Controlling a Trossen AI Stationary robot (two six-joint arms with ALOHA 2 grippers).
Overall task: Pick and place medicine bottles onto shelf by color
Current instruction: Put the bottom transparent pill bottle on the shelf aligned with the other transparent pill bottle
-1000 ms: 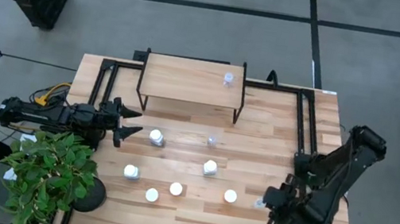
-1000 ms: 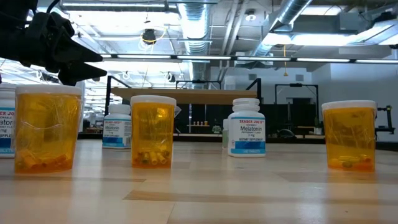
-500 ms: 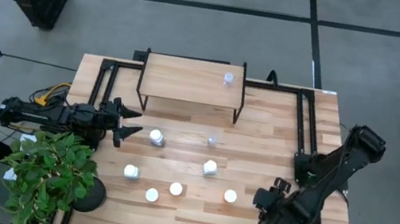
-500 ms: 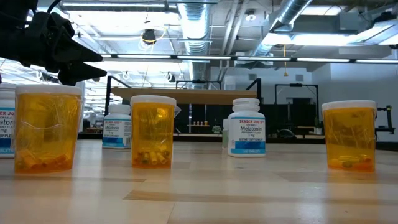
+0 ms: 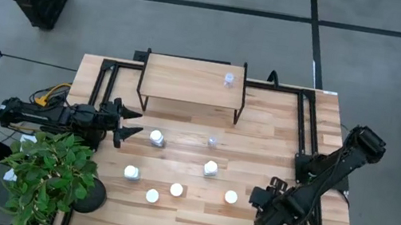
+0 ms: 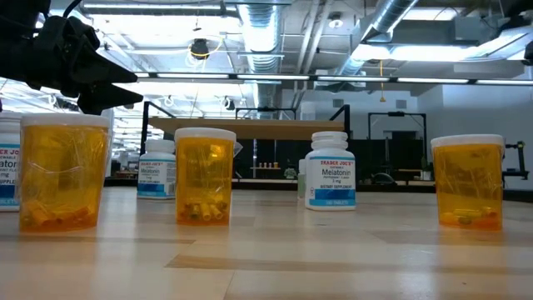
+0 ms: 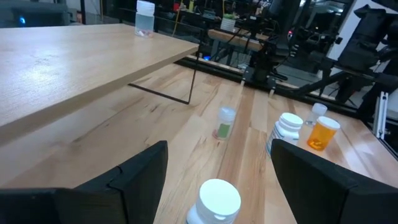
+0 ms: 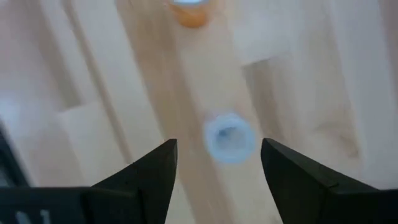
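Bare wood shows between my fingers and the small clear bottle (image 8: 229, 137) below in the right wrist view. My right gripper should lower before it closes.
The shelf (image 5: 193, 81) stands at the table's far side with one clear bottle (image 5: 228, 78) upright on it. Several bottles stand on the table: white ones (image 5: 156, 137) (image 5: 210, 168), a clear one (image 5: 214, 140) and orange ones with white caps (image 5: 231, 197) (image 6: 204, 175). My right gripper (image 8: 219, 146) hangs open at the near right, pointing down, over a clear bottle (image 8: 229, 138) that shows between its fingers, untouched. My left gripper (image 5: 130, 124) waits open and level at the table's left, a white bottle (image 7: 217, 199) just ahead of it.
A potted plant (image 5: 53, 178) stands at the near left corner. Black frame rails (image 5: 303, 129) run along the table's sides. The orange bottle (image 8: 189, 9) nearest my right gripper stands a little to its left. Bare wood lies along the near edge.
My right gripper has come down and moved toward the table's left, tipping more steeply downward, and now covers the clear bottle at the near right. Its fingers stay open. No bottle has moved.
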